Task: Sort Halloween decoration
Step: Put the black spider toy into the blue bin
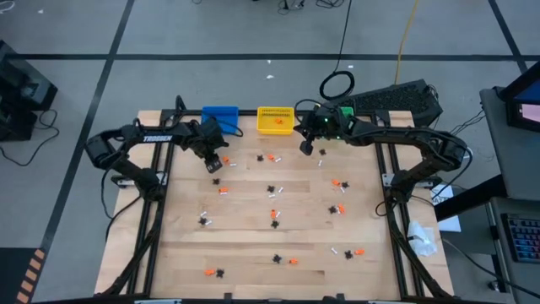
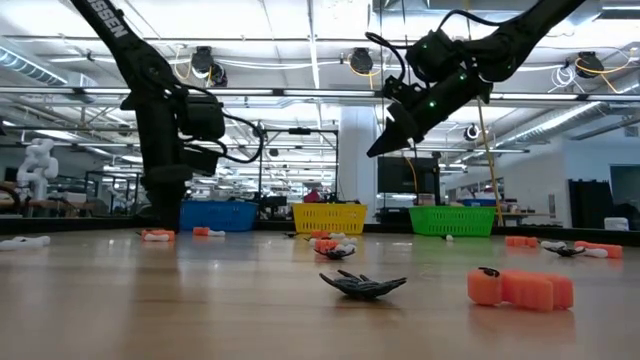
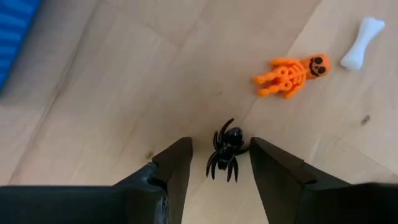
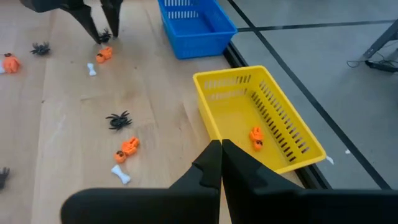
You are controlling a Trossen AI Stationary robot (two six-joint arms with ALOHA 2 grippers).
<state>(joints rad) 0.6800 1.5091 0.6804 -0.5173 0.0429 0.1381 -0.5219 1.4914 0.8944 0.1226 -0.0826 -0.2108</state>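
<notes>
My left gripper grabs the black spider by its body (image 1: 216, 181) next, to sort it into the blue bin (image 1: 220, 118).
Halloween decoration trinkets lie scattered over the wooden table (image 1: 253, 253): black spiders, orange figures, white bones. My left gripper (image 1: 213, 164) points down near the blue bin (image 1: 220, 118), open, its fingers on either side of a black spider (image 3: 227, 152) that lies on the table. An orange skeleton (image 3: 292, 73) and a white bone (image 3: 362, 51) lie just past it. My right gripper (image 4: 217, 147) hangs shut and empty above the table beside the yellow bin (image 4: 255, 121), which holds one orange trinket (image 4: 255, 138). My left gripper stands open astride the black spider, fingers pointing down from above. One spider leg (image 3: 246, 148) reaches right up to a finger; whether they touch I cannot tell. The spider lies flat on the table.
Blue, yellow and green bins (image 1: 342, 114) stand in a row along the table's far edge. A black spider (image 2: 362, 284) and an orange trinket (image 2: 520, 288) lie near the front. Both arms' frames run along the table's left and right sides.
</notes>
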